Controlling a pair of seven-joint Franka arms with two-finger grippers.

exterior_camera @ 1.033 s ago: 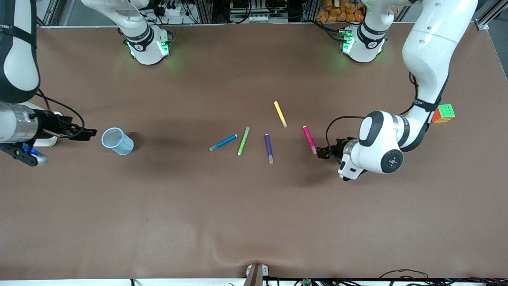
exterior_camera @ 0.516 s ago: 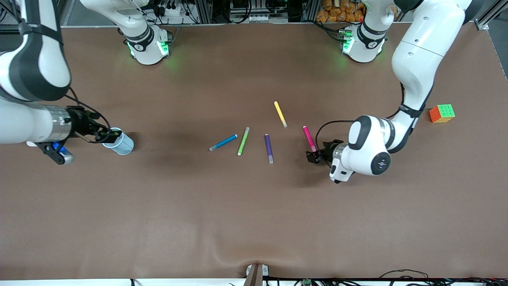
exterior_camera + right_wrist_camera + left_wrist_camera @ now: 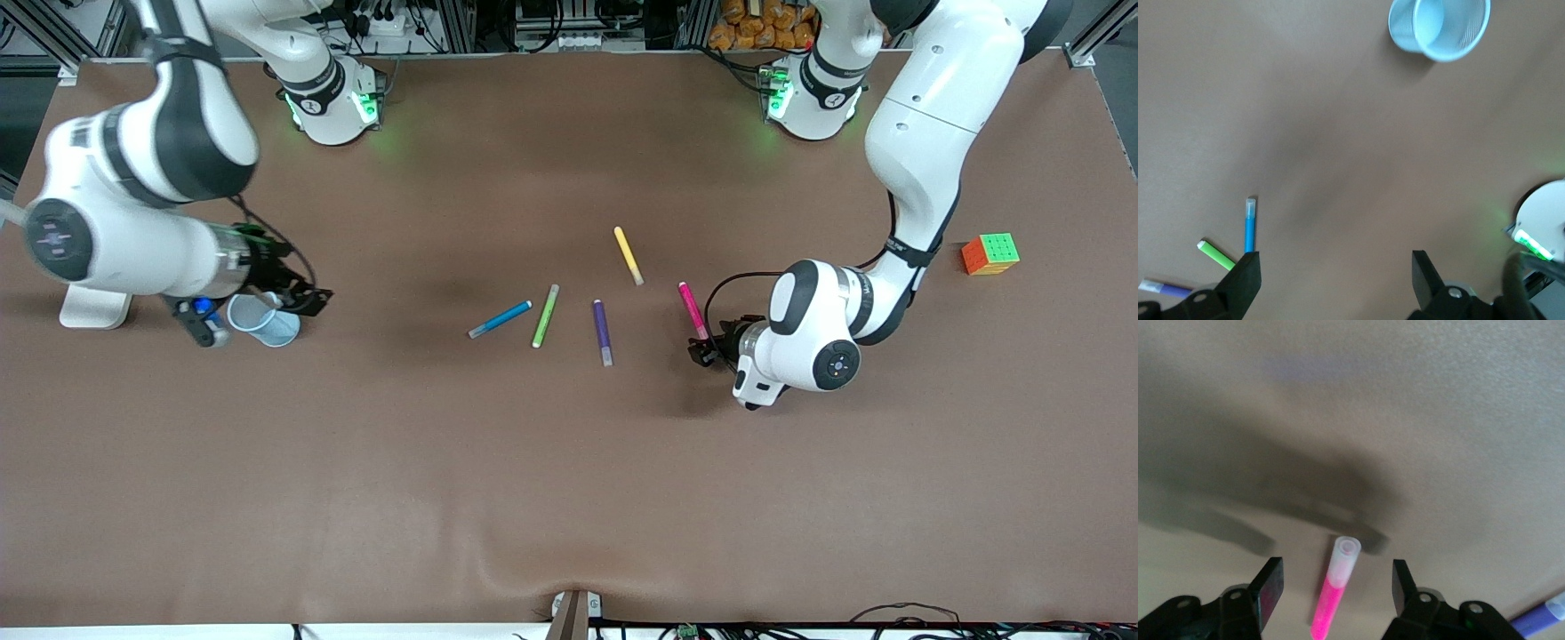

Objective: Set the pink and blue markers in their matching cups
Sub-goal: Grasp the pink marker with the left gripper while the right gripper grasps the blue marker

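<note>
I should stand the blue marker in the pale blue cup (image 3: 266, 320), so next my right gripper should grab the marker by its blue body (image 3: 497, 322) beside its pale cap.
The pink marker (image 3: 691, 308) lies on the table; its pale tip end lies between the open fingers of my left gripper (image 3: 701, 350). In the left wrist view the marker (image 3: 1329, 600) sits midway between the fingers, untouched, with my left gripper (image 3: 1337, 585) low over it. The blue marker (image 3: 500, 319) lies toward the right arm's end of the pen row. The pale blue cup (image 3: 266, 320) stands upright. My right gripper (image 3: 308, 299) is open and empty just beside it. The right wrist view shows the cup (image 3: 1439, 25) and blue marker (image 3: 1249, 226) ahead of my right gripper (image 3: 1335, 275). No pink cup shows.
A green pen (image 3: 545, 316), a purple pen (image 3: 602, 331) and a yellow pen (image 3: 628, 254) lie between the two markers. A colourful cube (image 3: 989, 254) sits at the left arm's end. A whitish object (image 3: 93, 308) lies partly under the right arm.
The right arm has swung in from the table's end, its gripper passing over the blue cup toward the pens. The left gripper has shifted slightly to straddle the pink marker's tip.
</note>
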